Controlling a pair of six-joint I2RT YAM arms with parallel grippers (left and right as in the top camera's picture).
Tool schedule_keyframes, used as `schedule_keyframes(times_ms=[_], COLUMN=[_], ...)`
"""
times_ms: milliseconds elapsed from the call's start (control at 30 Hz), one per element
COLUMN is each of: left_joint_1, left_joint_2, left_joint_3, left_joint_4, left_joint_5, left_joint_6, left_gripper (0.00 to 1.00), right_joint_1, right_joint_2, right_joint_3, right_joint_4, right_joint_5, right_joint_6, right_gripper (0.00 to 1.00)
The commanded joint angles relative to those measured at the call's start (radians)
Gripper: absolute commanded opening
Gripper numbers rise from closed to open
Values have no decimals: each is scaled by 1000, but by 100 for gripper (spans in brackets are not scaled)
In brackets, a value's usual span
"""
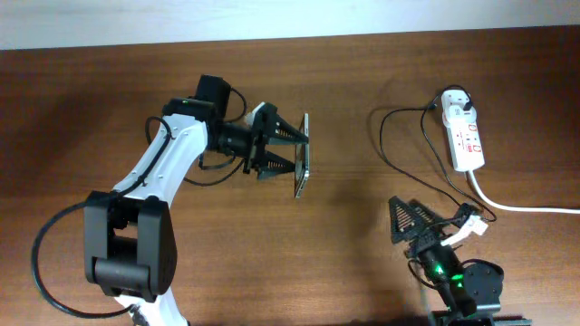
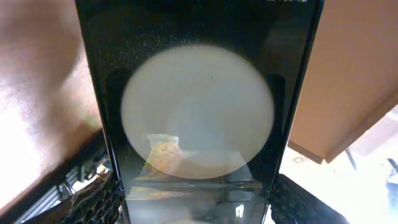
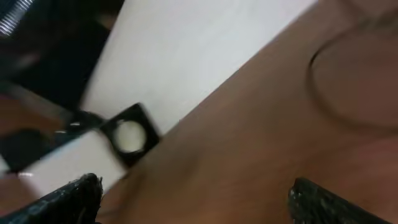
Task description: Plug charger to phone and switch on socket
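Note:
My right gripper should next pinch the black phone (image 1: 302, 156) by its thin edge near one end to hand it over. The phone's other end stays free for my left gripper to take it back.
My left gripper (image 1: 283, 149) is shut on the black phone (image 1: 302, 156) and holds it on edge above the middle of the table. In the left wrist view the phone (image 2: 196, 93) fills the frame between the fingers (image 2: 196, 202), with a pale round patch on its glossy face. The white socket strip (image 1: 466, 138) lies at the far right with a white plug adapter (image 1: 456, 101) in it. The thin black charger cable (image 1: 388, 145) loops from the adapter down towards my right gripper (image 1: 435, 220). That gripper is open and empty in the blurred right wrist view (image 3: 193, 202).
The socket's thick white cord (image 1: 526, 207) runs off the right edge. The table's far edge meets a white wall (image 1: 290, 18). Bare brown tabletop (image 3: 249, 143) lies under the right gripper, with a faint cable loop (image 3: 348, 81) beyond it.

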Motion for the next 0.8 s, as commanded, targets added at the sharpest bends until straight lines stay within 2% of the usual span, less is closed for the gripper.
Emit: schedule_keyframes(times_ms=[0, 67, 133, 200, 267, 400, 500, 567, 667, 767], left_joint_1=[1, 1, 1, 1, 1, 1, 1, 1, 1, 1], left_joint_2=[3, 3, 3, 3, 3, 3, 3, 3, 3, 3], left_joint_3=[4, 4, 4, 4, 4, 4, 4, 4, 4, 4], left_joint_4=[105, 176, 191, 218, 227, 316, 348, 348, 348, 348], left_joint_5=[-13, -57, -116, -180, -230, -297, -299, -291, -228, -208], left_joint_6=[-32, -67, -71, -79, -92, -203, -309, -394, -477, -508], left_gripper=[60, 61, 61, 61, 61, 60, 60, 60, 60, 59], right_joint_1=[6, 6, 6, 7, 7, 34, 223, 382, 641, 763], right_joint_2=[-7, -7, -5, 26, 103, 452, 651, 735, 861, 1023], right_joint_3=[-5, -5, -5, 32, 136, 547, 754, 776, 776, 776], right_joint_4=[-3, 2, -1, -51, -151, -473, -499, -478, -321, -157], right_joint_5=[-111, -73, -82, -86, -86, -89, -50, 98, 459, 642], right_joint_6=[254, 204, 12, -46, -138, -321, -327, -327, -327, -327], right_gripper=[99, 99, 99, 99, 99, 99, 99, 99, 99, 99])
